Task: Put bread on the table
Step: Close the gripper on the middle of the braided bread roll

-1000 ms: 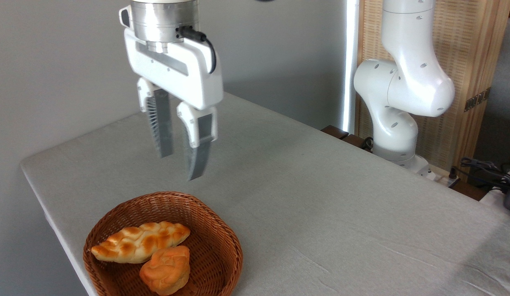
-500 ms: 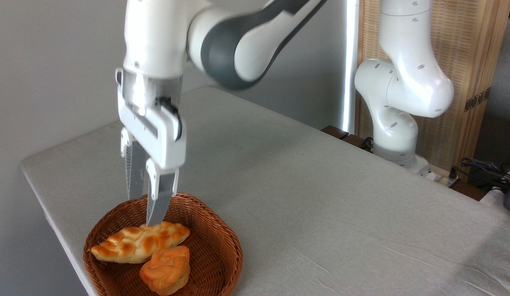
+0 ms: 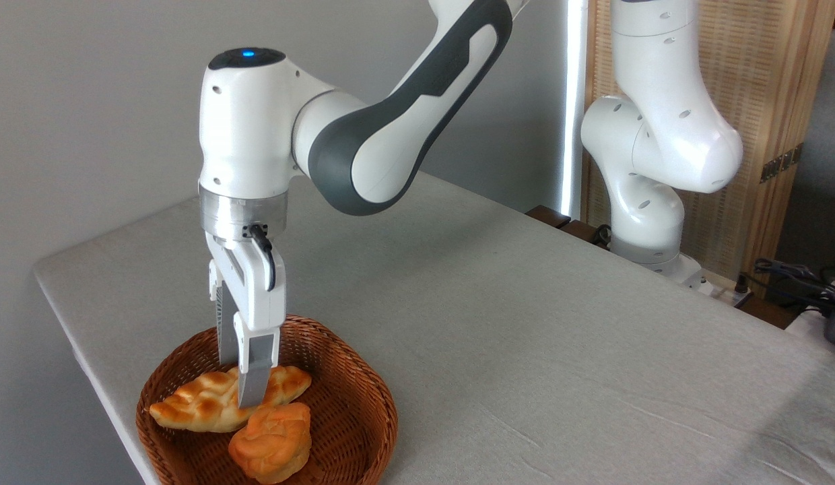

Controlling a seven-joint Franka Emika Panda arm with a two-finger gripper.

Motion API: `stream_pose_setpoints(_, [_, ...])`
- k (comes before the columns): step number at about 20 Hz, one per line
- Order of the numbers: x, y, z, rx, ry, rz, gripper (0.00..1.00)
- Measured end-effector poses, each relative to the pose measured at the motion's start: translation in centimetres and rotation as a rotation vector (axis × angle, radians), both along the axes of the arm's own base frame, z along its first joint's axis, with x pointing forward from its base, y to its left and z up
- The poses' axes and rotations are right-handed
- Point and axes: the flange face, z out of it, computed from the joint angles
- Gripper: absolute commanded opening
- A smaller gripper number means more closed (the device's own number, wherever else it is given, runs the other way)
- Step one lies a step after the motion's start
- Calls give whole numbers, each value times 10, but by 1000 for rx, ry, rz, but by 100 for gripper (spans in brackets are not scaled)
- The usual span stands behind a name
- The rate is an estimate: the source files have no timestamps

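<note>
I will next grab the braided loaf by its middle (image 3: 229, 392) to put the bread on the tabletop.
The bread (image 3: 195, 404), a long braided golden loaf, lies in a brown wicker basket (image 3: 374, 397) at the near left corner of the table (image 3: 525, 323). My gripper (image 3: 240, 386) points straight down into the basket, open, with one finger behind the loaf's middle and the other in front of it. The front finger (image 3: 256, 377) covers part of the loaf and its tip reaches the loaf's near edge. The loaf rests on the basket floor.
A smaller round orange bun (image 3: 273, 441) lies in the basket, touching the loaf's near side. The table's left edge runs close by the basket. The arm's white base (image 3: 650, 222) stands at the far right, with cables (image 3: 794, 276) beyond it.
The gripper came down and left from above the table into the basket, turning about its axis. Its fingers now straddle the loaf. The loaf and the bun have not moved.
</note>
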Motion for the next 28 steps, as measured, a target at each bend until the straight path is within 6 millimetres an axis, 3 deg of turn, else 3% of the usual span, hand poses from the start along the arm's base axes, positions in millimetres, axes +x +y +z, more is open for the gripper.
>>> stream_pose_setpoints(4, [1,-1,-7,36,-2,-24,100])
stream_pose_setpoints(5, [1,-1,-9,37,1,-26,86])
stream_pose_setpoints(6, [1,-2,-11,37,3,-28,54])
stream_pose_setpoints(8, [1,-5,-13,36,4,-33,21])
stream_pose_setpoints(9, [1,-6,-14,36,5,-36,12])
stream_pose_setpoints(28, [3,2,-12,52,-3,-73,10])
